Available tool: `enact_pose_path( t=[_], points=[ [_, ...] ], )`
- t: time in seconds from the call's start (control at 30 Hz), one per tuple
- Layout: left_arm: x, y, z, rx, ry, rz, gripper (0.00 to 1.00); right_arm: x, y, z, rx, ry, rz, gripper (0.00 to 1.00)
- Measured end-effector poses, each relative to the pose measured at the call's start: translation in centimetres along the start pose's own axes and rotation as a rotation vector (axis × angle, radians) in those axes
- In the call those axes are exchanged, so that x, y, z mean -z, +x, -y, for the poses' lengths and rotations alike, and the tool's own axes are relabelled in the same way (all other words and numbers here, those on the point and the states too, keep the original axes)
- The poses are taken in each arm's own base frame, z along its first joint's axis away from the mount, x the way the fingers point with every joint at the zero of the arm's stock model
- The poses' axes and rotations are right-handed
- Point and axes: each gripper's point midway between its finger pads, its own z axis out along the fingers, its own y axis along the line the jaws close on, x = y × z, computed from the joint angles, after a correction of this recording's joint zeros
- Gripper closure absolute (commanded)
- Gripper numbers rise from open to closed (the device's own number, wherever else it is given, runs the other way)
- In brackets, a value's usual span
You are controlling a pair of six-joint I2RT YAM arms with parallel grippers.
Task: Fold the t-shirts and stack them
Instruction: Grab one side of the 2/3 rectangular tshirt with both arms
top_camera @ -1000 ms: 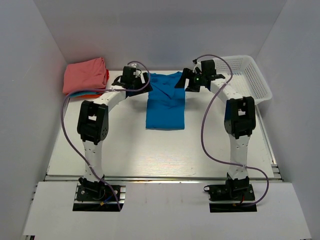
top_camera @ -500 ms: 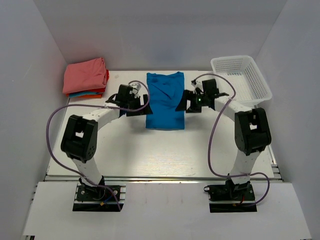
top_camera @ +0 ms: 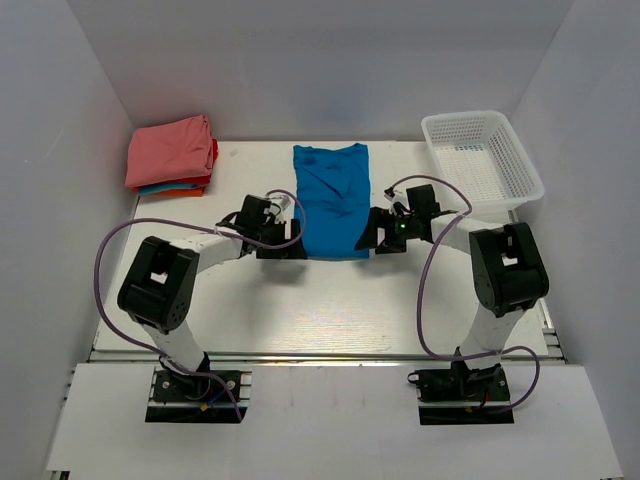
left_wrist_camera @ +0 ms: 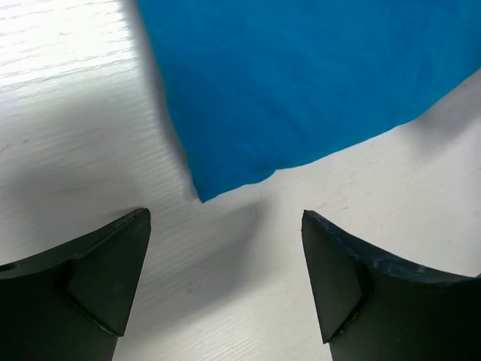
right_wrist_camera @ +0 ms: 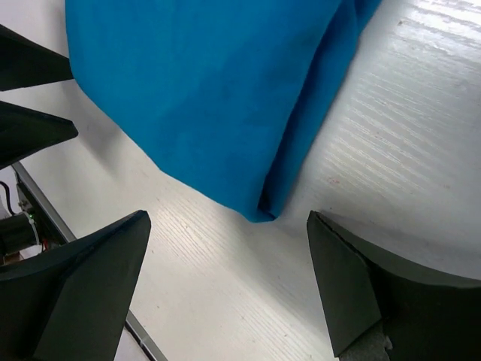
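Observation:
I should next grab the blue t-shirt's near corner [top_camera: 307, 256] [left_wrist_camera: 208, 189] with my left gripper, opposite my right gripper's corner, to fold the near edge of the t-shirt over evenly.
A bright blue t-shirt [top_camera: 331, 198] lies flat in a long folded strip at the middle back of the table. My left gripper [top_camera: 283, 242] is open and empty, low at the shirt's near left corner [left_wrist_camera: 201, 197]. My right gripper [top_camera: 379, 236] is open and empty, low at the shirt's near right corner [right_wrist_camera: 263, 214]. Neither touches the cloth. A stack of folded shirts sits at the back left, with a salmon-pink one [top_camera: 170, 150] on top and blue and orange-red edges [top_camera: 180, 187] under it.
A white mesh basket [top_camera: 483, 160] stands at the back right. White walls close in the table on the left, right and back. Purple cables loop from both arms over the table.
Both grippers have moved from the shirt's far end toward me along its sides to its near corners. The shirt now lies flat with its collar end uncovered.

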Motion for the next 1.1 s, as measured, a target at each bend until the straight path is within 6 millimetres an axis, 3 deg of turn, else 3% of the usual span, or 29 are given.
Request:
enact_pose_path(
  t=[0.2, 0.37, 0.4, 0.5, 0.53, 0.6, 0.67, 0.77, 0.93, 1.1],
  points=[
    [-0.8, -0.2, 0.7, -0.029, 0.025, 0.016, 0.18, -0.6, 0.4, -0.1, -0.005, -0.042, -0.006, 0.16],
    [-1.3, -0.4, 0.7, -0.037, 0.031, 0.029, 0.37, -1.4, 0.3, -0.4, -0.007, -0.091, -0.01, 0.29],
    [-1.4, -0.4, 0.6, -0.041, 0.029, 0.027, 0.47, -1.5, 0.4, -0.4, -0.011, -0.098, -0.013, 0.4],
    [-1.9, -0.1, 0.5, -0.049, 0.035, 0.018, 0.65, -1.9, 0.9, 0.0, -0.029, -0.099, -0.03, 0.56],
    [-2.0, -0.1, 0.5, -0.052, 0.038, 0.017, 0.67, -2.0, 1.1, 0.0, -0.031, -0.102, -0.036, 0.69],
    [-2.1, 0.1, 0.6, -0.054, 0.048, 0.01, 0.75, -2.1, 1.3, 0.3, -0.036, -0.091, -0.041, 0.81],
    [-2.3, 0.2, 0.7, -0.059, 0.057, 0.006, 0.98, -2.1, 1.6, 0.5, -0.043, -0.085, -0.047, 0.91],
    [-2.4, 0.4, 1.0, -0.065, 0.079, -0.001, 1.0, -2.1, 1.7, 0.5, -0.049, -0.083, -0.051, 1.0],
    [-2.0, 1.2, 1.3, -0.071, 0.107, -0.005, 1.0, -1.7, 2.2, 0.4, -0.049, -0.078, -0.059, 1.0],
    [1.2, 4.1, 2.1, -0.077, 0.13, -0.016, 1.0, 0.7, 4.1, -0.8, -0.029, -0.061, -0.072, 1.0]
  ],
)
